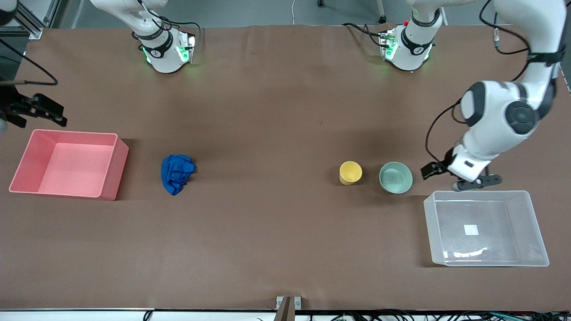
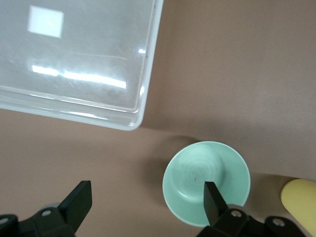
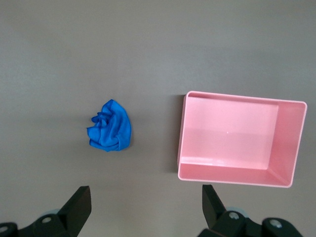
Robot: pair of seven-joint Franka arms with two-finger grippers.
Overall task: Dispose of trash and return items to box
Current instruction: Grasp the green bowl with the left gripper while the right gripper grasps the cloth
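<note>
Next, my left gripper grabs the mint-green bowl by its rim [image 1: 395,163], to put it back in the clear box [image 1: 485,261].
The trash, a wad of deep blue cloth [image 1: 177,173], lies on the table beside the pink bin; it also shows in the right wrist view [image 3: 111,132]. The yellow cup [image 1: 350,172] and the mint-green bowl [image 1: 395,177] stand side by side. The clear box [image 1: 485,261] with a white sticker stands empty at the left arm's end. My left gripper [image 1: 455,176] is open and empty over the table between the bowl [image 2: 195,170] and the box [image 2: 148,74]. My right gripper [image 1: 53,113] is open and empty, high over the table by the pink bin.
An empty pink opaque bin [image 1: 113,171] stands at the right arm's end; it shows in the right wrist view [image 3: 182,133]. The yellow cup [image 2: 299,197] shows at the edge of the left wrist view. Brown table surface lies between the cloth and the cup.
</note>
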